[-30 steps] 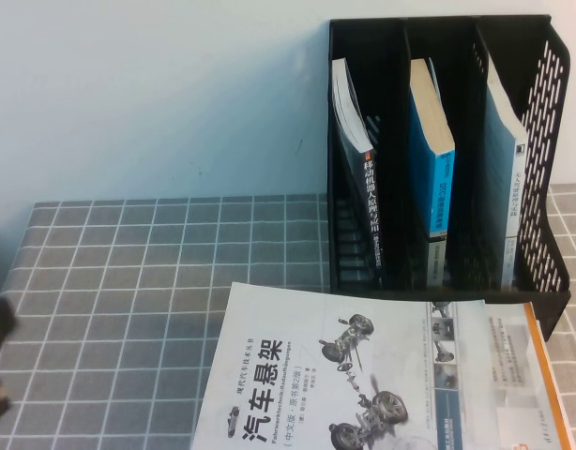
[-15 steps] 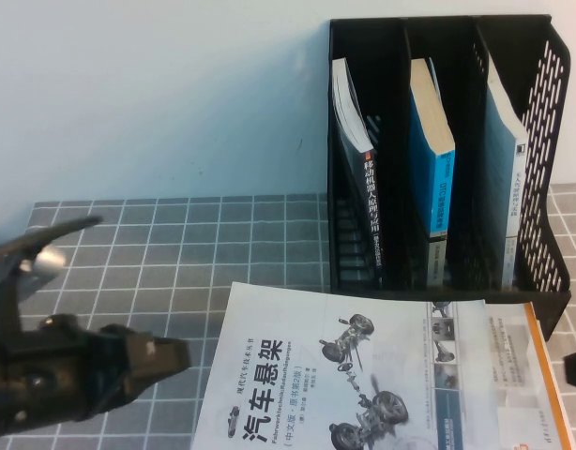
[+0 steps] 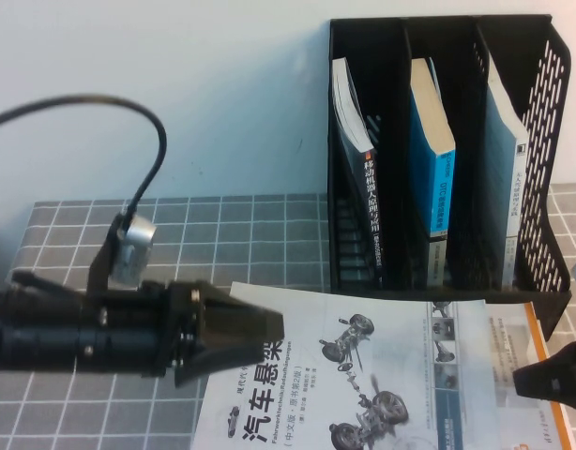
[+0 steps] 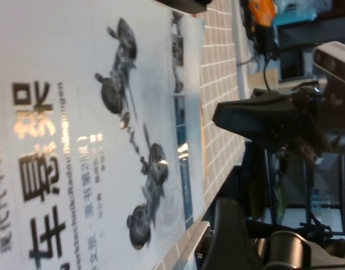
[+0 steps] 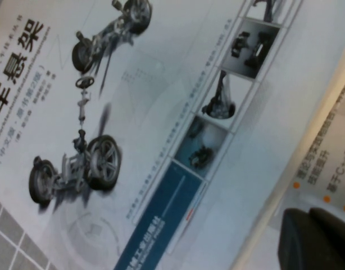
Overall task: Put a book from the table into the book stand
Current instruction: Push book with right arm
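Note:
The left gripper grabs the book by its thin edge (image 3: pixel 211 386) beside the title next, since the book's broad cover spreads far wider than the gripper's fingers.
The book (image 3: pixel 363 375), a large white paperback with grey suspension drawings, lies flat on the table (image 3: pixel 175 244) in front of the book stand (image 3: pixel 551 66). It covers the left half of the left wrist view (image 4: pixel 77 112) and fills most of the right wrist view (image 5: pixel 133 112). My left gripper (image 3: pixel 277 328) comes in from the left, open and empty, with its tips over the book's left edge. My right gripper (image 3: pixel 527 377) is shut and empty at the book's right side, over the orange-edged book (image 3: pixel 541 366). It also shows in the left wrist view (image 4: pixel 223 115) and the right wrist view (image 5: pixel 307 236).
The black stand holds one book in each compartment: a dark-spined one (image 3: pixel 358 159) on the left, a blue one (image 3: pixel 431 159) in the middle, and a pale one (image 3: pixel 504 159) on the right. The orange-edged book (image 5: pixel 324 146) lies under the paperback. A black cable (image 3: pixel 100 103) arcs above the left arm.
My left arm has swung in from the left edge until its tips are over the book's left edge. My right gripper has come into view at the lower right.

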Robot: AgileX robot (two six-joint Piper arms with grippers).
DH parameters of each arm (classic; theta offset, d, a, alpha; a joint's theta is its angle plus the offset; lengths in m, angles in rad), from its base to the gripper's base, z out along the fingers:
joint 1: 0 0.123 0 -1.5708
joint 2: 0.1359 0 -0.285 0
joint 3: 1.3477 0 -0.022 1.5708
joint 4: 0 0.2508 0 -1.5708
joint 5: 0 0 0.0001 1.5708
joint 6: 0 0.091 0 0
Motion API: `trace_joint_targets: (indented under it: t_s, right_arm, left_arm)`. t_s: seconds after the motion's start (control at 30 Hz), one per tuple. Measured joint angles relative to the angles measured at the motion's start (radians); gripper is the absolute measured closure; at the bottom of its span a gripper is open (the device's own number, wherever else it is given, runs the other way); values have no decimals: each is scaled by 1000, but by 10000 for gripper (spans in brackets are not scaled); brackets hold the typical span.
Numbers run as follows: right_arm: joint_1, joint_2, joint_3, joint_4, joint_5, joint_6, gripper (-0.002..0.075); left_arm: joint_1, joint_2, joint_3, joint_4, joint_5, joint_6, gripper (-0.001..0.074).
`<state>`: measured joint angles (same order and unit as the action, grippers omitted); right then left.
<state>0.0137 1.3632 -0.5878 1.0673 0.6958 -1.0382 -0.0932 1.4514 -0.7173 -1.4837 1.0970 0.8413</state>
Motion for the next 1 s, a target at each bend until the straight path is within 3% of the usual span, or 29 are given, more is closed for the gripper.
trace_joint_targets:
  t_s: [0.2, 0.4, 0.67, 1.0]
  right_arm:
    - [0, 19, 18, 14, -19, -34, 729]
    - [0, 28, 52, 80, -26, -105, 729]
    - [0, 36, 58, 145, -26, -201, 729]
    - [0, 36, 58, 169, -26, -235, 729]
  left_arm:
    - [92, 96, -120, 36, 57, -3, 288]
    - [178, 108, -135, 158, 59, -9, 286]
    - [197, 117, -135, 333, 42, -54, 276]
    - [197, 301, -140, 321, 29, -32, 265]
